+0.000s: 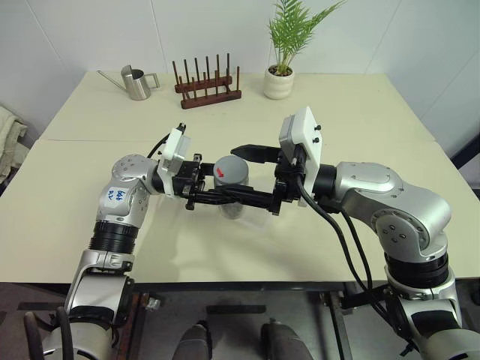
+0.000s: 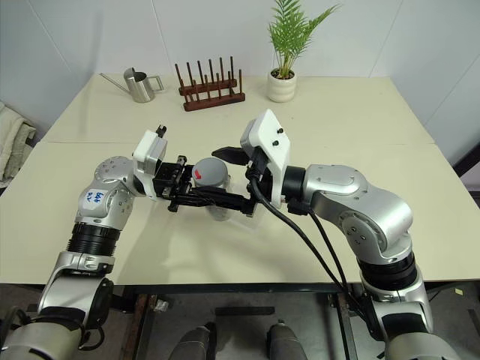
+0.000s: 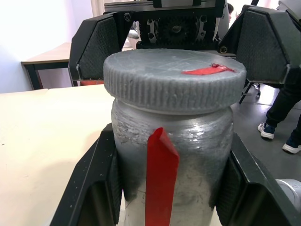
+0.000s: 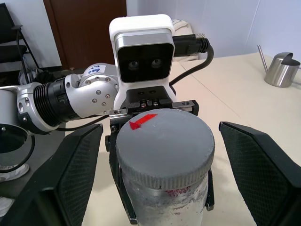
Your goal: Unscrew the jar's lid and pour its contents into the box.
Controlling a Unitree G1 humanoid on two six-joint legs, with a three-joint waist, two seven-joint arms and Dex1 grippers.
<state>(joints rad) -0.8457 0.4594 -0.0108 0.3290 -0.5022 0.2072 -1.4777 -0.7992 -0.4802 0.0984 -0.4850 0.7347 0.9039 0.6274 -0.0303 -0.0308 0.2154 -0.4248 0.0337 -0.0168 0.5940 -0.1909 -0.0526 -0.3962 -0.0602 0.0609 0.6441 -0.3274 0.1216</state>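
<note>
I should close my right gripper on the grey ribbed lid, because its fingers are beside the lid. They would hold it if they closed now.
The jar is a silvery cylinder with a red strip down its side. It is held upright above the table's middle, with my left gripper shut on its body from the left. The grey ribbed lid, marked with a red arrow, sits on top of the jar. My right gripper comes in from the right and stands open, one finger on each side of the lid with a gap at both. The contents are hidden inside the jar. A faint clear box lies on the table under the jar, mostly covered.
At the back of the table stand a steel watering can, a wooden peg rack and a potted plant. A cloth hangs off to the left. A person's legs show beyond the table.
</note>
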